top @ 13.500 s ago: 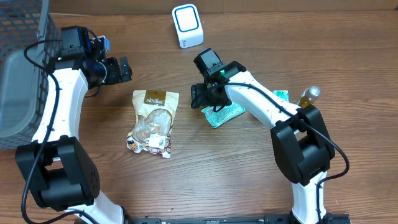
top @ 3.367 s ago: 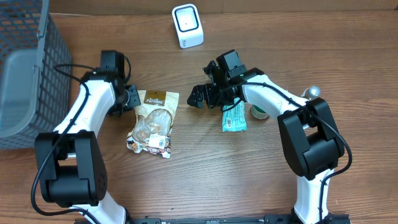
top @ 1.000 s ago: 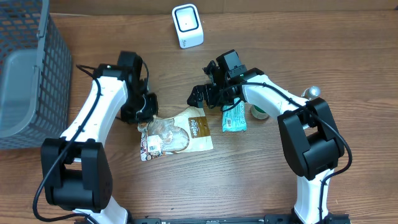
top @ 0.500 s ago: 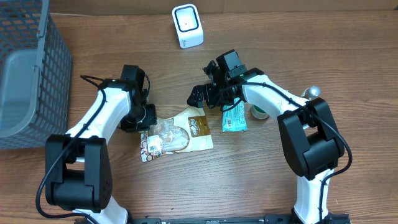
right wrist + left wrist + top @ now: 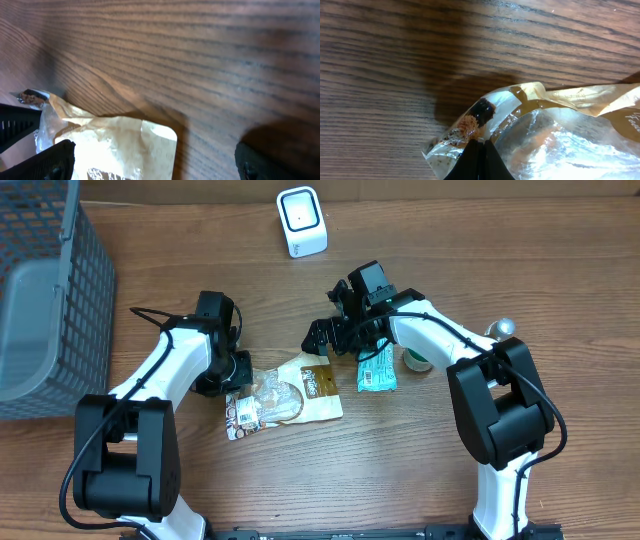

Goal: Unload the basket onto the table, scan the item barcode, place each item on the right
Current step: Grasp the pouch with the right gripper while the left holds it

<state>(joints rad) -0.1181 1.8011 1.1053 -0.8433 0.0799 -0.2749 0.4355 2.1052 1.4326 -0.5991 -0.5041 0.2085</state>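
My right gripper grips the snack bag's tan header end (image 5: 321, 376) (image 5: 153, 151) next, and the clear end stays free to scan its barcode.
The item is a clear-and-tan snack bag (image 5: 285, 388) lying flat on the wooden table, its tan header pointing right. My left gripper (image 5: 237, 370) sits at the bag's left end, shut on its crinkled clear corner. In the left wrist view the black fingertips (image 5: 479, 145) are pinched together on the film of the bag (image 5: 555, 135). My right gripper (image 5: 325, 338) hovers open just above the bag's upper right corner; in its wrist view the bag (image 5: 115, 145) lies between the wide-spread fingers (image 5: 55, 160). The white barcode scanner (image 5: 301, 221) stands at the back.
A green packet (image 5: 376, 367) lies under the right forearm, with a small round item (image 5: 416, 360) and a bottle (image 5: 500, 329) to its right. A grey wire basket (image 5: 50, 290) fills the far left.
The bag, upright at first, now lies turned sideways, closer to the right gripper. The left gripper has moved a long way across and down and closed on the bag. Over the last second the right arm has just begun to move.
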